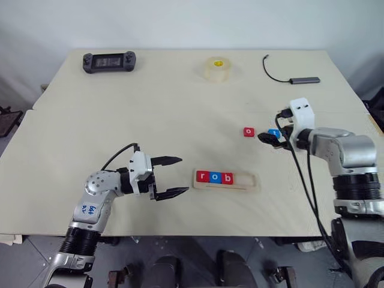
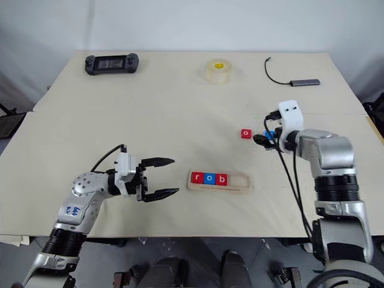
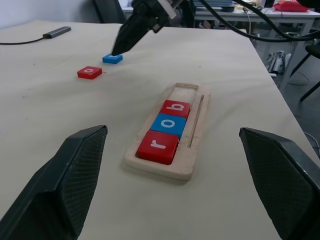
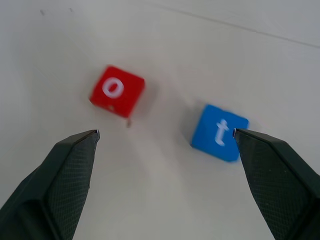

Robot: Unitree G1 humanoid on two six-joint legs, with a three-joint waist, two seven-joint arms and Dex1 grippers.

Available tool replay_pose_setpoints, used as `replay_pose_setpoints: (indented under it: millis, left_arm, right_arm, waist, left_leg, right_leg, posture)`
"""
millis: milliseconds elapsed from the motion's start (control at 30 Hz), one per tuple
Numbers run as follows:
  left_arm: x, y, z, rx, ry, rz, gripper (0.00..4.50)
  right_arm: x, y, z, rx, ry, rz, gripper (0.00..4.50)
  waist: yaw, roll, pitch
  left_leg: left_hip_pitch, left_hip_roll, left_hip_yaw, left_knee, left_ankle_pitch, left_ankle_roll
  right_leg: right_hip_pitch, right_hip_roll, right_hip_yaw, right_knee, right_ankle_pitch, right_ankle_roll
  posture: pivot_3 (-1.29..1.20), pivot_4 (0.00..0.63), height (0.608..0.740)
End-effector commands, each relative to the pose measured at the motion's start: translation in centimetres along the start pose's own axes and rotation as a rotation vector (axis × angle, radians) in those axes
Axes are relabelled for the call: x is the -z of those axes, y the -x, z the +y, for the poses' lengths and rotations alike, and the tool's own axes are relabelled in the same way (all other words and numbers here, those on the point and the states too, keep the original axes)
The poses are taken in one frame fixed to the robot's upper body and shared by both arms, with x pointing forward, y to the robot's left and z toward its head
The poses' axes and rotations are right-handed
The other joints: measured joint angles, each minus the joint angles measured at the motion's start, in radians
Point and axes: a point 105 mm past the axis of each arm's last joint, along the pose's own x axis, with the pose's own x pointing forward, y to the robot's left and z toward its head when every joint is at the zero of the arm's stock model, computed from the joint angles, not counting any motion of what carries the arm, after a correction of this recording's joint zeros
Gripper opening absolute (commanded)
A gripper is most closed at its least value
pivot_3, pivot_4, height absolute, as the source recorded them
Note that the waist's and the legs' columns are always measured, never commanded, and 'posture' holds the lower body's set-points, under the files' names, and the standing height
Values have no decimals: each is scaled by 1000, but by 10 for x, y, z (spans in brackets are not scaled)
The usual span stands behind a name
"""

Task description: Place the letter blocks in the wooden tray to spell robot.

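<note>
The right gripper's fingers are short of the red o block and would miss it if they closed now, so the gripper needs to first move about 5 cm across toward the block and about 3 cm down.
The wooden tray lies near the table's front edge and holds three letter blocks in a row: a red r, a blue o and a red b. Its right end is bare. Two more blocks lie loose on the table behind and to the right of it, a red o and a blue t. My right gripper hangs open just above these two, with the t close to one finger. To the left of the tray, my left gripper stands open and level, pointing at the tray with nothing in it.
A black handheld game controller lies at the back left. A roll of clear tape stands at the back middle, and a grey hub with a black cable at the back right. The table's front edge runs just below the tray.
</note>
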Motion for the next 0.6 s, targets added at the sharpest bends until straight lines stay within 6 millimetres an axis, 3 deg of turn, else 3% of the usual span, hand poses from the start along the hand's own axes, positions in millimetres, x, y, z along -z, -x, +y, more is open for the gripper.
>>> replay_pose_setpoints:
  millis: [33,267,533,600]
  left_arm:
    - [-10,-1,0,5,-49,-17,4500]
    - [-10,-1,-1,-3,-49,-20,4500]
    - [-10,0,-3,-12,-47,-18,4500]
    - [-11,0,-2,-12,-49,-18,4500]
  right_arm:
    - [-19,-3,4,33,-25,-63,4476]
    - [-9,-32,17,111,-80,-43,4476]
    - [1,-43,26,146,-82,-16,4476]
    - [8,-46,32,134,-101,6,4103]
  waist:
    - [1,0,0]
    - [3,0,0]
    - [-6,0,0]
    - [-8,0,0]
  left_leg:
    - [0,0,0,0,0,0]
    - [0,-1,-1,0,0,0]
    - [1,-2,-1,0,0,0]
    - [1,-2,-1,0,0,0]
  right_leg:
    - [0,0,0,0,0,0]
    - [0,0,0,2,0,0]
    - [-1,-1,0,5,0,0]
    - [-1,-1,0,5,0,0]
  posture:
    - [0,150,740]
    - [0,150,740]
    - [0,150,740]
    - [0,150,740]
